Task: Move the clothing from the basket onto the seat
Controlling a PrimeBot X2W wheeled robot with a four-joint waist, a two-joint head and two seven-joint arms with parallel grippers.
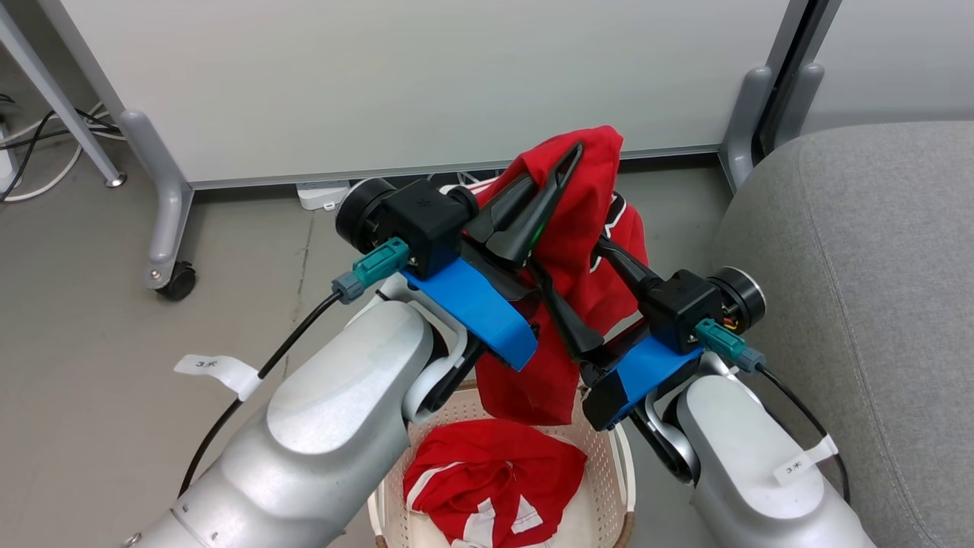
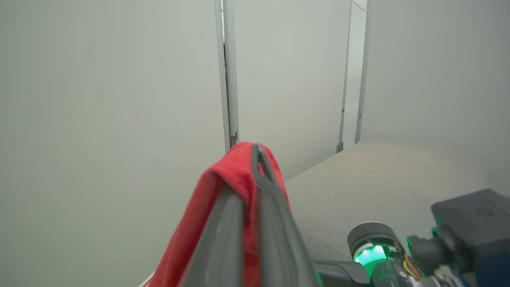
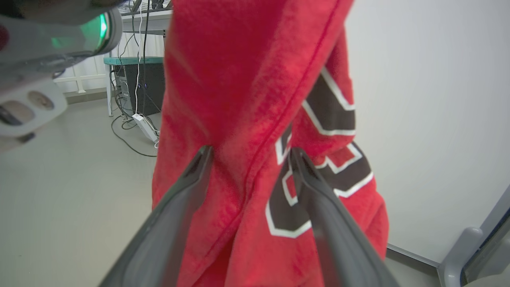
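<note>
A seamed fold stands out beside the lettering, while the loose cloth (image 1: pixel 529 388) hangs slack. My right gripper should next pinch the red garment by that seamed fold (image 1: pixel 571 260).
My left gripper (image 1: pixel 567 161) is shut on a red garment with black-and-white lettering (image 1: pixel 586 266) and holds it up above the basket (image 1: pixel 620 472). In the left wrist view the red cloth (image 2: pixel 223 187) is folded over the closed left gripper (image 2: pixel 258 153). My right gripper (image 1: pixel 567 259) stands open, its two fingers on either side of the hanging garment (image 3: pixel 247 99), as the right wrist view shows around the right gripper (image 3: pixel 250 153). A second red garment with white stripes (image 1: pixel 494 479) lies in the cream basket. The grey seat (image 1: pixel 860 266) is to the right, and its cushion (image 2: pixel 378 179) lies ahead in the left wrist view.
A pale wall panel (image 1: pixel 426 76) on grey feet, one with a black caster (image 1: pixel 176 280), stands behind the basket. Cables (image 1: pixel 46 144) and a white power strip (image 1: pixel 323 194) lie on the floor. A desk with a computer (image 3: pixel 139 85) shows in the right wrist view.
</note>
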